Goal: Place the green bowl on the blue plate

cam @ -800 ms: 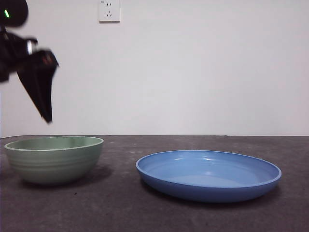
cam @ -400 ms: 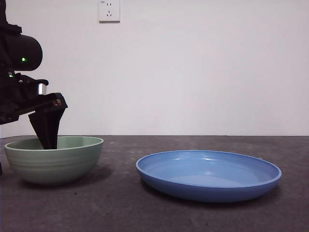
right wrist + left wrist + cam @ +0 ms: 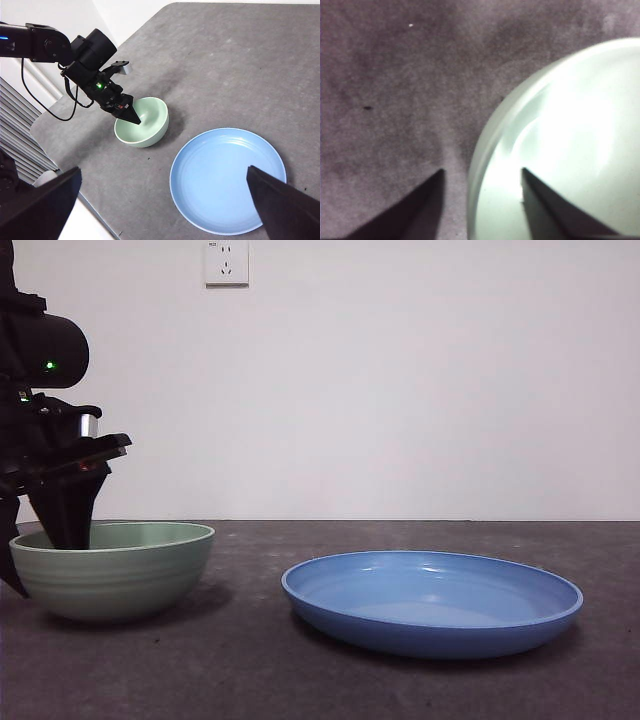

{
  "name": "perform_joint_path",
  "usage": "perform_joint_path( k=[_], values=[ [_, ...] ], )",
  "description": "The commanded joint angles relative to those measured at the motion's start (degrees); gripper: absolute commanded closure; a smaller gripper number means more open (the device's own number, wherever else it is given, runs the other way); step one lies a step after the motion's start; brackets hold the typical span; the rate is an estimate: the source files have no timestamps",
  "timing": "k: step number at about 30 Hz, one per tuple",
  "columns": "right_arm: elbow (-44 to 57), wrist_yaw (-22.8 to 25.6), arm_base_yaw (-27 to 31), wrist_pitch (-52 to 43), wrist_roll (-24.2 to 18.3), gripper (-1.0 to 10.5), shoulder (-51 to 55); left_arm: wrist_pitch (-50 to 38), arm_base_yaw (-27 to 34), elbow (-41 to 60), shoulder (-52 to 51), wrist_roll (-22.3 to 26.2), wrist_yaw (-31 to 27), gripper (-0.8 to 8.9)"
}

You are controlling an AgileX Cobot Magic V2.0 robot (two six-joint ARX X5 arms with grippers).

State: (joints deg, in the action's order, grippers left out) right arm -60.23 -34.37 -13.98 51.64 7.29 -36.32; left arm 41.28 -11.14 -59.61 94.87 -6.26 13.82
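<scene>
The bowl's round body is much wider than my open fingers, so my left gripper will next pinch the bowl by its thin rim [image 3: 20, 543] [image 3: 479, 175].
The pale green bowl [image 3: 125, 575] stands on the dark table at the left, apart from the wide blue plate [image 3: 432, 602] on its right. My left gripper [image 3: 48, 528] has come down on the bowl's left side. In the left wrist view the left gripper [image 3: 481, 172] is open, one jaw inside the bowl [image 3: 570, 130] and one outside, with the rim between them. From high above, my right gripper [image 3: 164, 172] is open and holds nothing; below it lie the bowl [image 3: 150, 122], the plate [image 3: 227, 182] and the left gripper [image 3: 131, 116].
A white wall socket [image 3: 226, 261] is on the back wall. The table's edge [image 3: 65, 165] and a cable run close behind the left arm. Bare grey tabletop [image 3: 235, 65] stretches beyond the bowl and plate.
The left gripper dropped from above the bowl down to its rim, then stayed in place as its jaws, which straddle the wall, began to close. Bowl and plate have not moved.
</scene>
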Motion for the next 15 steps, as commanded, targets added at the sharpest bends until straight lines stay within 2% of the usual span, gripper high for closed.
perform_joint_path(
  k=[1,6,15],
  values=[
    [-0.96,-0.13,-0.31,-0.5,-0.46,3.4,-0.26,-0.33,-0.11,-1.03,0.96,1.07,0.04,6.7],
    [-0.96,-0.13,-0.31,-0.5,-0.46,3.4,-0.26,-0.37,-0.11,-1.03,0.96,1.09,0.04,7.95],
    [-0.96,-0.13,-0.31,-0.5,-0.44,3.4,-0.26,-0.42,-0.2,-1.25,0.96,0.72,0.04,7.97]
  ],
)
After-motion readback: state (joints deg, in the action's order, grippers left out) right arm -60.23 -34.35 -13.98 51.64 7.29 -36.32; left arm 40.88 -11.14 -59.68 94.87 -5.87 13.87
